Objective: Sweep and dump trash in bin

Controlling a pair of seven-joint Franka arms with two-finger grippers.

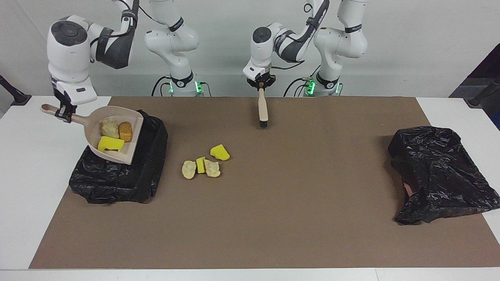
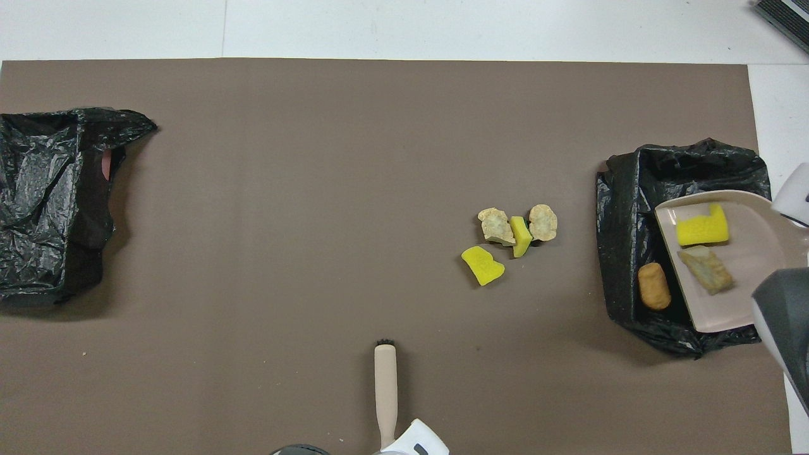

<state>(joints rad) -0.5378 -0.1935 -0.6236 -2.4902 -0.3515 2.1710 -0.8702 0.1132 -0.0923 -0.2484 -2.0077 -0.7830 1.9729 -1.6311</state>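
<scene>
My left gripper should open; the beige brush is low on the brown mat in the overhead view.
My right gripper is shut on the handle of the beige dustpan, which hangs tilted over the black bin bag. A yellow sponge chunk and a tan lump lie in the pan. In the overhead view a brown lump lies past the pan's lip, over the bag's opening. More trash sits on the brown mat: a yellow chunk and a cluster of two tan lumps and a yellow piece. My left gripper is shut on the beige brush, bristles down near the robots' edge of the mat.
A second crumpled black bag lies at the left arm's end of the table. The brown mat covers most of the white table. The loose trash lies between the bin bag and the brush.
</scene>
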